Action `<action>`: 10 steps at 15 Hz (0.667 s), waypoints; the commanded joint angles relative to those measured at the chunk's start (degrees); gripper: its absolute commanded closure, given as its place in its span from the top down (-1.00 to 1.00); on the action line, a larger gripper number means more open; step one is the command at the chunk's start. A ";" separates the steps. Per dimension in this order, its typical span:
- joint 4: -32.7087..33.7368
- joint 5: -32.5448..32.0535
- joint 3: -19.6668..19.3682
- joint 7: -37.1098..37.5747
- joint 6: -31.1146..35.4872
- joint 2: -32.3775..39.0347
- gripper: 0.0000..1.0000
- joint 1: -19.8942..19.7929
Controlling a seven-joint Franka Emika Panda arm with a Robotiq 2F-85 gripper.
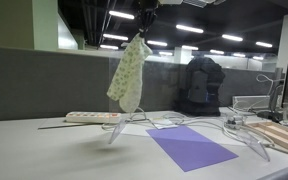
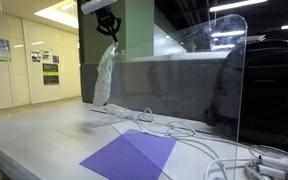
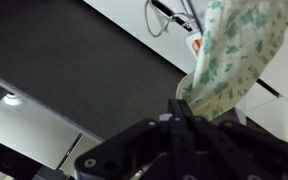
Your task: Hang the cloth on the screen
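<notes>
The cloth hangs straight from the fingers past the screen's top edge, so draping the cloth across it comes next, and it is too early to open my gripper. I should first move it about 17 cm across, over the screen's top edge, and lower it about 2 cm.
My gripper is shut on the top of the pale green floral cloth and holds it high above the table. The cloth hangs down freely, also in an exterior view below the gripper. In the wrist view the cloth sticks out from between the shut fingers. The clear plastic screen stands upright on curved transparent feet. In an exterior view the screen stands to the right of the cloth, its top edge about level with the gripper. The cloth hangs near the screen's end; whether they touch I cannot tell.
A flat purple sheet lies on the table. A power strip and white cables lie near the screen's feet. A dark backpack and a grey partition wall stand behind. A wooden tray lies at the table's edge.
</notes>
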 commanded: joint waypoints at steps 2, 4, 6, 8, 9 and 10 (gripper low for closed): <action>8.61 -0.63 -0.14 0.62 -7.85 -1.25 -0.99 -1.59; 10.16 -1.76 -0.02 1.10 -9.57 -1.54 -0.99 -2.21; 10.13 -3.21 -0.08 1.40 -10.47 -1.65 -0.99 -2.84; 8.82 -6.36 -0.17 3.12 -8.89 -1.36 -0.99 -4.03; 8.13 -7.92 -0.39 4.31 -7.86 -0.94 -0.99 -4.78; 7.70 -9.73 -0.52 5.58 -7.05 -0.54 -0.99 -5.50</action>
